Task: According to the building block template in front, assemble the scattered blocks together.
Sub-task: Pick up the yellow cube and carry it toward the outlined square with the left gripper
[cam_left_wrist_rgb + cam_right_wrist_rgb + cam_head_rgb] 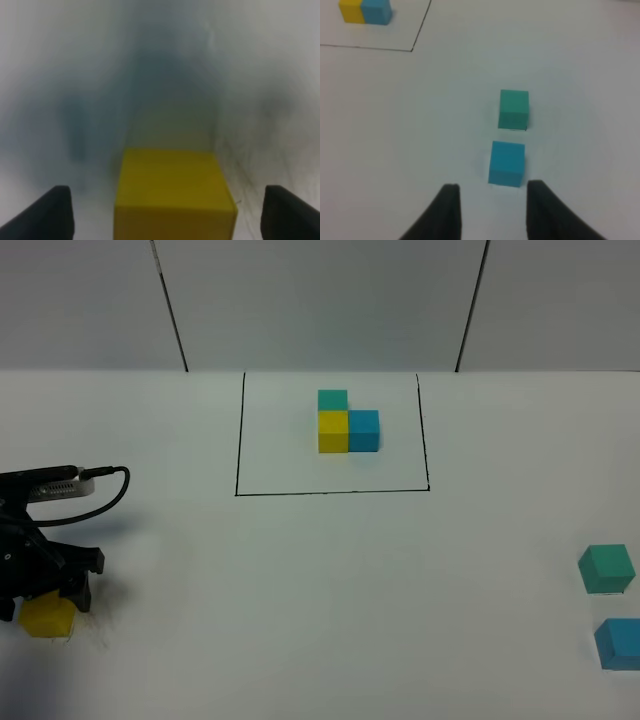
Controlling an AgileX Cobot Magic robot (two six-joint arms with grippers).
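Note:
My left gripper closes on the yellow cube now, since the fingers reach below its top side [172, 177], one on each side.
The building block template [345, 425] is a teal, yellow and blue L-shaped cluster inside a black-line rectangle at the back centre. Its corner also shows in the right wrist view [365, 11]. The scattered yellow cube [46, 617] lies at the front left. My left gripper [45, 602] is open and straddles it. In the left wrist view the yellow cube [172, 195] sits between the fingers [50, 215] with gaps on both sides. The teal cube [606, 569] and blue cube [620, 643] lie at the far right. My right gripper [492, 192] is shut and empty, well above and short of the blue cube [507, 163], with the teal cube [513, 109] beyond it.
The white table [330, 590] stretches between the two sides. A black cable [105, 490] loops from the left arm. White wall panels stand behind the table. The right arm is outside the exterior high view.

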